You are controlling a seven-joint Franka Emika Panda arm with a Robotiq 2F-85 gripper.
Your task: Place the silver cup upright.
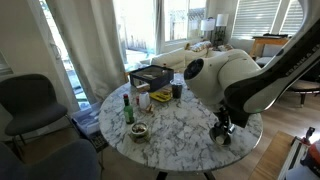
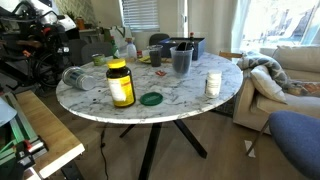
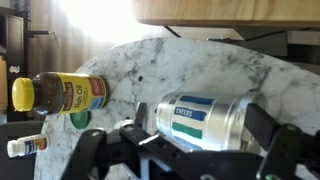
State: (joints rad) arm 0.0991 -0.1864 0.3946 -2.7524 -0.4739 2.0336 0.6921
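My gripper grips the silver cup (image 3: 200,122) by its rim next, so the cup's base stays free.
The silver cup (image 3: 200,122) lies on its side on the marble table (image 3: 190,65). It is a shiny metal tumbler with a blue "CHEERS" label and a green stripe. In an exterior view it shows as a small grey shape near the table's edge (image 2: 73,78). My gripper (image 3: 198,128) is low over it, one finger beyond each end of the cup, with a small gap at the left finger. The jaws are open. In an exterior view the gripper (image 1: 225,130) is down at the table's near right edge and hides the cup.
An amber jar with a yellow lid (image 3: 60,93) (image 2: 120,83), a green lid (image 2: 151,99) and a small white bottle (image 2: 213,84) stand close by. A dark grey mug (image 2: 181,58), a black tray (image 1: 150,75), a green bottle (image 1: 127,110) and a bowl (image 1: 138,131) are farther off.
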